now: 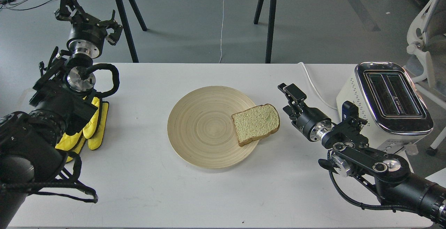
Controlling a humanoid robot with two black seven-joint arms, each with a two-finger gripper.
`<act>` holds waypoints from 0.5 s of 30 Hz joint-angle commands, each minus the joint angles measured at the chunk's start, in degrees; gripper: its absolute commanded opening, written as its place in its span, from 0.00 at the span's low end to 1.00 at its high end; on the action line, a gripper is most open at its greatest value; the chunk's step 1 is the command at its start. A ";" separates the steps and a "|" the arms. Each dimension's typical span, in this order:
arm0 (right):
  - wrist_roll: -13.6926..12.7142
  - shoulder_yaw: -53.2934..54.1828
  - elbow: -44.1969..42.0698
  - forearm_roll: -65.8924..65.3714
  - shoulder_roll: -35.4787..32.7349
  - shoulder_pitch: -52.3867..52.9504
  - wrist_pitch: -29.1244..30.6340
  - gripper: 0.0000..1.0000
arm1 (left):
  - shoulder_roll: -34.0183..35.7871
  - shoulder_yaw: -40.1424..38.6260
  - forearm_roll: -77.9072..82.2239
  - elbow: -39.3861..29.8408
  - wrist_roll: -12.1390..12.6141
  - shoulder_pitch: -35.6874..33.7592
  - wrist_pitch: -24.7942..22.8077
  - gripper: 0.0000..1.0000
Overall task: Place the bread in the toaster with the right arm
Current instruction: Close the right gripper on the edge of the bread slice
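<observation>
The bread will go in the toaster (390,107), so my right gripper will next grab the bread by its crust edge beyond the plate's rim (276,119).
The bread (256,123) is a tan slice with a brown crust. It lies flat, half on the right rim of the round wooden plate (195,128) and half over the table. The cream toaster (390,107) stands at the table's right edge with its two chrome-topped slots showing and empty. My right gripper (288,100) is low over the table between the toaster and the bread, just right of the slice and not touching it. Its fingers are apart and it holds nothing. My left gripper (89,18) is raised at the far left, open and empty.
A yellow oven mitt (92,128) lies on the table under my left arm. The toaster's white cord (315,86) runs along the table behind my right gripper. A second table stands behind, and a white chair (423,30) is at the right.
</observation>
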 commanded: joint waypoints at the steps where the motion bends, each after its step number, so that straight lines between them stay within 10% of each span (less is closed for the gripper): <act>1: 0.04 -2.18 -2.97 -0.12 2.32 0.44 -0.18 0.97 | 0.16 0.00 0.00 -0.05 0.00 -0.01 0.00 1.00; 10: -0.05 -6.32 -8.60 -0.04 6.54 1.68 0.00 0.85 | 0.25 0.00 0.00 -0.05 0.00 -0.01 0.00 1.00; 15: 0.04 -9.91 -8.34 -0.04 6.55 3.08 0.00 0.56 | 0.16 0.00 0.00 0.03 0.00 -0.01 0.00 1.00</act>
